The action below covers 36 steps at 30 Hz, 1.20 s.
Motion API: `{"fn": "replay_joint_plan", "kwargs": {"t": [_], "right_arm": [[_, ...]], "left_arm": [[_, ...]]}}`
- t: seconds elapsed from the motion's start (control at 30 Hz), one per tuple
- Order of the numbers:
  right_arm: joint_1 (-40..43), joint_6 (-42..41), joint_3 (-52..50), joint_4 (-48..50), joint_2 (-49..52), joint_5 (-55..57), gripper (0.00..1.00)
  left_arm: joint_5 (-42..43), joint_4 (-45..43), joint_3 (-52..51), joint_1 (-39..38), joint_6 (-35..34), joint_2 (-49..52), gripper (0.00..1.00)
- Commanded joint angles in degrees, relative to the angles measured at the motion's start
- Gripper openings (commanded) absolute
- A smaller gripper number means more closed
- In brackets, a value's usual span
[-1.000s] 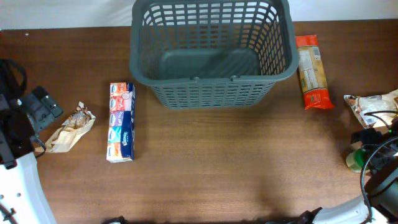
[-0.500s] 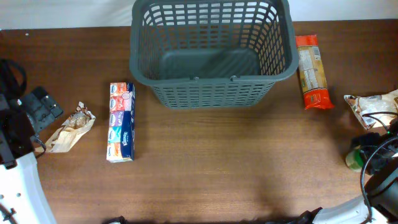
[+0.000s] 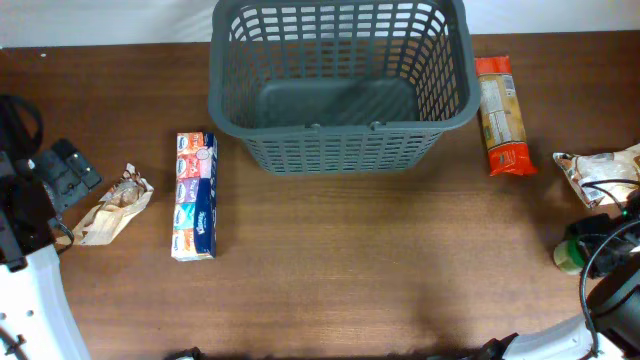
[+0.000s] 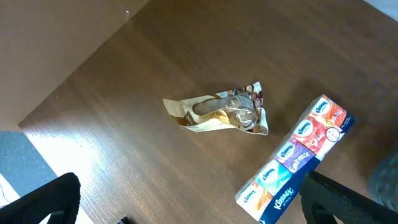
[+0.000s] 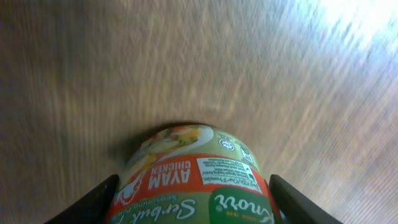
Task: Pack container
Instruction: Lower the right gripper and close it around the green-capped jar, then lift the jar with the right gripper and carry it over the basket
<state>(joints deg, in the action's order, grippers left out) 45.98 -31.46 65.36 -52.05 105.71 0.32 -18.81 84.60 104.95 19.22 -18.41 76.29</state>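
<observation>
My right gripper would lift the Knorr chicken tub (image 3: 569, 257) (image 5: 193, 186) off the table if I raised it now, because its fingers are closed on both sides of the tub.
The container, a dark grey slotted basket (image 3: 340, 80), stands empty at the back middle of the table. A Kleenex tissue multipack (image 3: 194, 195) lies left of it and also shows in the left wrist view (image 4: 298, 158). A crumpled tan snack packet (image 3: 112, 210) lies further left, seen too in the left wrist view (image 4: 224, 113). My left gripper (image 3: 68, 172) hangs open and empty above the table (image 4: 193, 214), beside that packet. My right gripper (image 3: 590, 240) has its fingers closed against both sides of a green and red Knorr chicken tub (image 5: 193, 186) at the right edge (image 3: 566, 256).
An orange pasta packet (image 3: 500, 115) lies right of the basket. A silver and white snack bag (image 3: 600, 170) lies at the far right, just behind the right gripper. The table's left edge (image 4: 68, 74) runs close to the left gripper.
The Knorr tub and right gripper have shifted very slightly left. The left arm and the other items have not moved.
</observation>
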Motion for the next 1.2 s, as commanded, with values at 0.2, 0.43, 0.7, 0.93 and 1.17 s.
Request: {"fn": "replay_joint_plan", "kwargs": {"t": [0.2, 0.43, 0.7, 0.93, 1.17], "right_arm": [[-0.4, 7.7, 16.0, -9.0, -4.3, -13.7, 0.04], [-5.9, 10.7, 35.6, -12.3, -11.6, -24.0, 0.04], [-25.0, 13.7, 55.6, -7.6, -15.6, -25.4, 0.04], [-45.7, 17.7, 57.9, 2.1, -13.6, -22.2, 0.04], [-58.3, 19.5, 57.9, 0.8, -4.6, -10.3, 0.04]], "left_arm": [[0.2, -1.4, 0.1, 0.4, -0.6, 0.2, 0.99], [0.2, -1.5, 0.1, 0.4, -0.6, 0.2, 0.99], [0.2, -1.4, 0.1, 0.4, -0.6, 0.2, 0.99], [0.2, -0.5, 0.1, 0.4, -0.6, 0.2, 0.99], [0.2, 2.1, 0.1, 0.4, -0.6, 0.2, 0.99]]}}
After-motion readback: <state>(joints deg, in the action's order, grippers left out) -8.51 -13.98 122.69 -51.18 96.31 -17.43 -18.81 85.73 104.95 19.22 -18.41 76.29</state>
